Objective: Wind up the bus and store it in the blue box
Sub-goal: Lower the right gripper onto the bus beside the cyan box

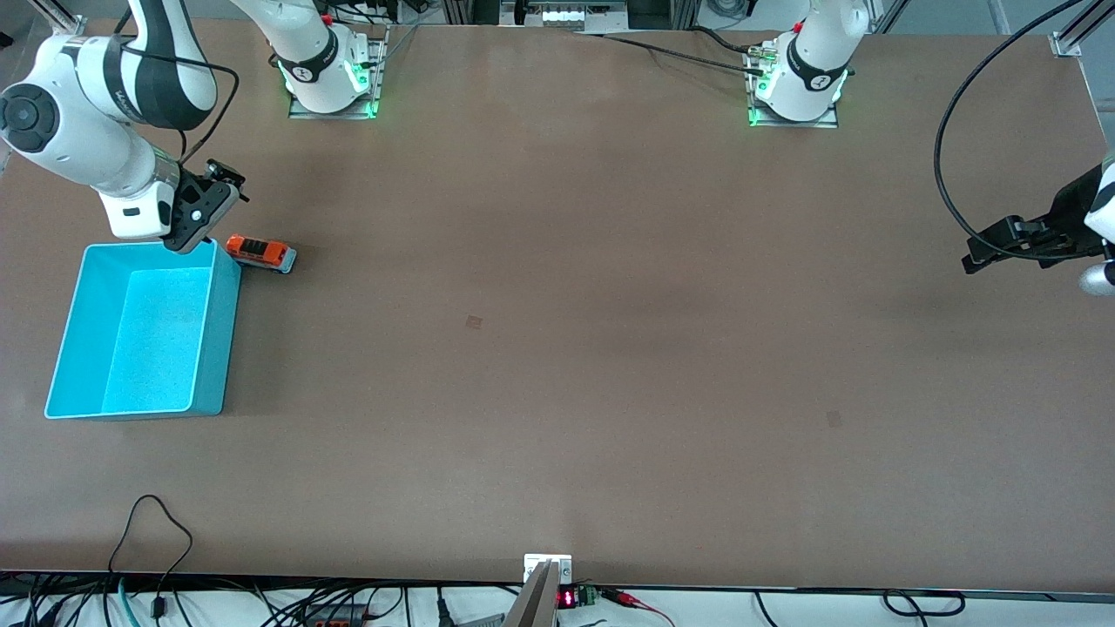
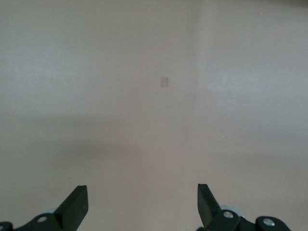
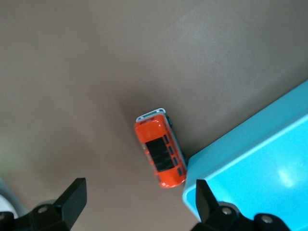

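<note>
The robot's right gripper will next grab the orange bus [image 1: 259, 252] by its long window sides to store it in the blue box [image 1: 144, 331].
The small orange bus [image 1: 259, 252] [image 3: 160, 151] with black roof panels stands on the table, one end touching the corner of the blue box [image 1: 144, 331] [image 3: 255, 163] on the side farther from the front camera. The box is empty. My right gripper [image 1: 199, 225] [image 3: 139, 202] hangs open above that box corner, the bus just ahead of its fingertips, nothing between its fingers. My left gripper [image 1: 1002, 248] [image 2: 143, 204] waits open over bare table at the left arm's end, holding nothing.
A black cable [image 1: 976, 131] loops above the table near the left arm. Both arm bases [image 1: 331, 74] [image 1: 797, 83] stand along the table edge farthest from the front camera. Brown tabletop [image 1: 557, 348] stretches wide between the box and the left gripper.
</note>
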You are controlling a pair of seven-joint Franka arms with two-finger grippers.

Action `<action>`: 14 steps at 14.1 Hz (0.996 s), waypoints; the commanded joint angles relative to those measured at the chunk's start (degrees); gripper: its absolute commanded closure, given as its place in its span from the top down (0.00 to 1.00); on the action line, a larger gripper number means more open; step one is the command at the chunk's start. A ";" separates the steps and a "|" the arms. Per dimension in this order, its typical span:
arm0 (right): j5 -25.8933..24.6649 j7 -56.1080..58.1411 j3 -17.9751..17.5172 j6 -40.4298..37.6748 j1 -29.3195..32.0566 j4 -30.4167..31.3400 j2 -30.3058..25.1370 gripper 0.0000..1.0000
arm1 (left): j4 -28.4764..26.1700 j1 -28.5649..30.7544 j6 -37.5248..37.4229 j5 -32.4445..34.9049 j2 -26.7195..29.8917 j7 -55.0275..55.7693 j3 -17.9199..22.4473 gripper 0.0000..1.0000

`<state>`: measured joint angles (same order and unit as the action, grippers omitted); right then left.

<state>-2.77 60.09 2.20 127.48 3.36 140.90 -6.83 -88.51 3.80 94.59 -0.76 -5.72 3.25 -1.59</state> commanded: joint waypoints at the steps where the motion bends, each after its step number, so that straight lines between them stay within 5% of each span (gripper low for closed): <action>1: -0.75 5.02 -1.24 9.40 1.39 6.12 0.32 1.00 | 0.18 -0.73 -0.73 -0.65 0.71 -0.09 0.89 1.00; 14: -0.75 15.67 -1.50 26.93 5.08 8.78 12.44 1.00 | 1.06 -1.17 0.60 -0.03 -1.40 0.00 0.80 1.00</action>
<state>-2.92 74.89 1.93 152.41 7.03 149.64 4.10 -88.43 3.65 95.45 -0.76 -6.63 3.27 -1.50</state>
